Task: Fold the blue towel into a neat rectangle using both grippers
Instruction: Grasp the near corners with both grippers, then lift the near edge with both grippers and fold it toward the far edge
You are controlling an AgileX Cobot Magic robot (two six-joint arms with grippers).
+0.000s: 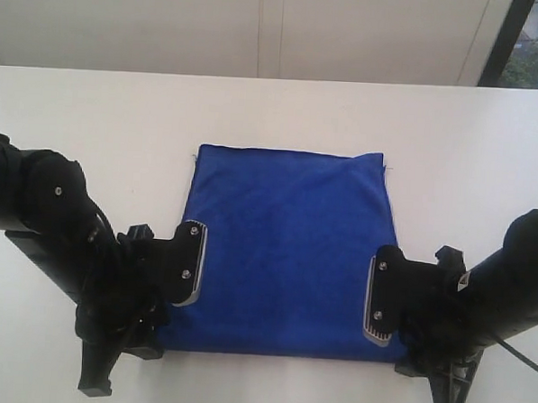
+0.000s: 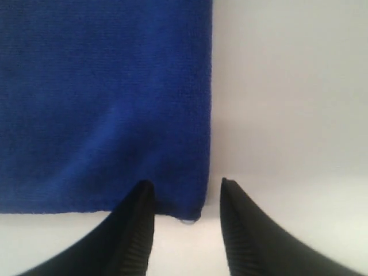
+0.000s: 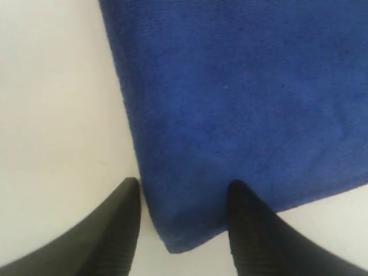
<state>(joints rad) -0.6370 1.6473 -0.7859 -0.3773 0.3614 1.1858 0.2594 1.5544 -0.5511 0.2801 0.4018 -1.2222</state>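
My right gripper should close on the blue towel (image 3: 241, 103) next, since its corner (image 3: 179, 227) lies between both open fingers.
The blue towel (image 1: 285, 238) lies spread flat on the white table (image 1: 92, 138), roughly square, with its near edge towards the arms. My left gripper (image 1: 120, 365) is at the towel's near left corner. In the left wrist view the towel (image 2: 103, 103) ends in that corner, a small pale thread (image 2: 187, 220) hanging from it, between the spread jaws of the open left gripper (image 2: 187, 187). My right gripper (image 1: 429, 389) is at the near right corner. In the right wrist view the towel (image 3: 241, 103) has its corner between the jaws of the open right gripper (image 3: 184, 187). Neither holds cloth.
Bare white tabletop surrounds the towel on all sides. A pale wall (image 1: 260, 29) runs behind the table's far edge, with a dark opening (image 1: 530, 44) at the far right. Both black arms (image 1: 43, 208) crowd the near corners.
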